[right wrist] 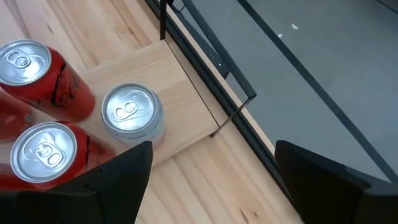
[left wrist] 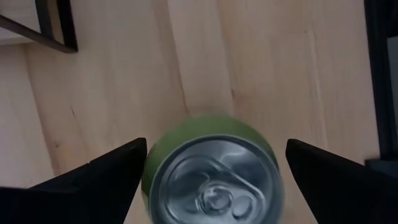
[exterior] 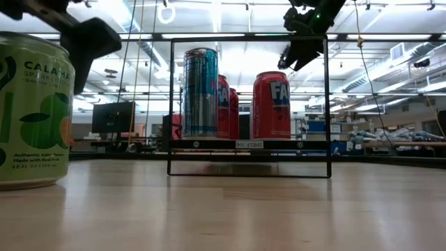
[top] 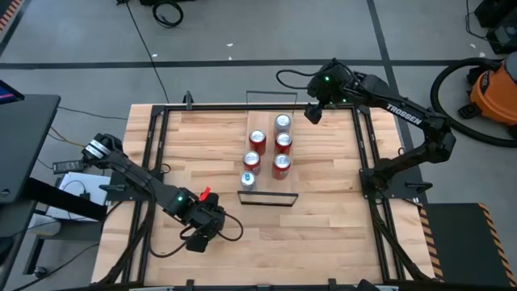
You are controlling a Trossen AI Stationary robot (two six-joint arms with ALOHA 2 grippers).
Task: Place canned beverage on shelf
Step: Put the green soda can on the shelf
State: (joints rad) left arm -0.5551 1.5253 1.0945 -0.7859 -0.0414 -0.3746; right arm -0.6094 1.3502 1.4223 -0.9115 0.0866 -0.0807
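Note:
The left gripper will next grip the green can around its upper body, just below the lid point(exterior: 33, 59) point(left wrist: 211, 163), so that it can place the can on the shelf.
A green canned beverage point(exterior: 31, 111) stands upright on its base on the butcher-block table near the front left. In the left wrist view I look down on its silver top point(left wrist: 214, 183). My left gripper point(top: 199, 229) is open above it, with one finger on either side of the can's upper part point(left wrist: 216, 149), and I see no touch. The shelf point(top: 269, 184), a narrow light-wood board with black wire rails, lies mid-table and carries several red cans, a silver can point(right wrist: 130, 115) and a blue can point(exterior: 201, 90). My right gripper point(top: 313, 111) is open and empty above the shelf's far end.
Black frame rails point(top: 367, 153) run along the table's left and right sides. Bare wood point(top: 323, 234) lies between the green can and the shelf's near wire rail point(exterior: 247, 104). Beyond the table is grey floor, with cables and an orange vacuum point(top: 493, 89).

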